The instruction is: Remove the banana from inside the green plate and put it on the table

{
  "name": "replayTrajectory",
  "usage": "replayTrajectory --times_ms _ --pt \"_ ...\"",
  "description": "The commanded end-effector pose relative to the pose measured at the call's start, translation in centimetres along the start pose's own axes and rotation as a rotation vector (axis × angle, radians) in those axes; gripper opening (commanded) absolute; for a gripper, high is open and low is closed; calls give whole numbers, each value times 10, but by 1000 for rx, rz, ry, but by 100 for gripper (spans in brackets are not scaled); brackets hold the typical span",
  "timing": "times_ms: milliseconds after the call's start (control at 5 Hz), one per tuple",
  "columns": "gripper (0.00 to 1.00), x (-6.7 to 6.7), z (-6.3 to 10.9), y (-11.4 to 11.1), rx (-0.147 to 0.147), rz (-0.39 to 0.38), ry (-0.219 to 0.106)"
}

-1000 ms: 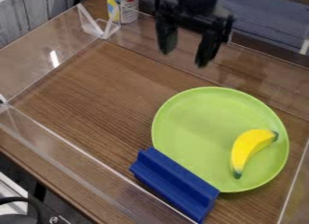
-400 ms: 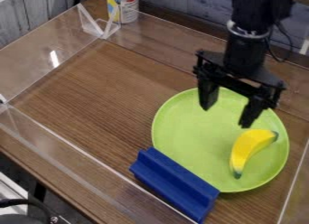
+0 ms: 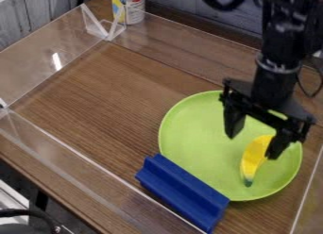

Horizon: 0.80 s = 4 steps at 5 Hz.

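Observation:
My gripper needs to go lower before it closes on the yellow banana point(image 3: 255, 162). My fingers are above the banana, with green plate point(image 3: 202, 134) showing between them and the banana's sides, so they would miss it if I closed now.
The green plate point(image 3: 202, 134) lies on the brown table point(image 3: 101, 96) at the right. A yellow banana point(image 3: 255, 162) with a dark tip rests inside the plate near its right rim. My gripper point(image 3: 263, 131) hangs straight down over the banana's upper end, open, with one dark finger point(image 3: 233, 123) on the left and the other point(image 3: 300, 136) on the right. Nothing is between the fingers, and the banana's top end is partly hidden behind them.
A blue rectangular block point(image 3: 180, 191) lies just in front of the plate's near-left edge. Clear acrylic walls point(image 3: 51, 158) ring the table. A small can point(image 3: 127, 8) stands beyond the far wall.
The open gripper has travelled from above the far side of the table to the right and down, ending low over the banana. Plate, banana and block have not moved.

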<state>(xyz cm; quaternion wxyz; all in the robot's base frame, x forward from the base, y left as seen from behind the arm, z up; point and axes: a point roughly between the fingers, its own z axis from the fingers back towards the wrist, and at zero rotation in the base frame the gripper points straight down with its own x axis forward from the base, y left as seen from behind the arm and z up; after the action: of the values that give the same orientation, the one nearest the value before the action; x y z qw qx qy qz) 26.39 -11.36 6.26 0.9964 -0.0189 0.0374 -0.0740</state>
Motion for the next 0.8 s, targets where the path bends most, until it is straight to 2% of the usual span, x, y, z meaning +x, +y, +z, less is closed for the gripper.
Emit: replayTrajectory --times_ms 0,200,400,600 --pt "100 7 -7 -3 0 -1 -32" --pt "100 8 -20 -2 -3 1 -30" --pt "0 9 -26 -1 -3 6 -28" --pt "0 9 -17 0 -12 2 -35"
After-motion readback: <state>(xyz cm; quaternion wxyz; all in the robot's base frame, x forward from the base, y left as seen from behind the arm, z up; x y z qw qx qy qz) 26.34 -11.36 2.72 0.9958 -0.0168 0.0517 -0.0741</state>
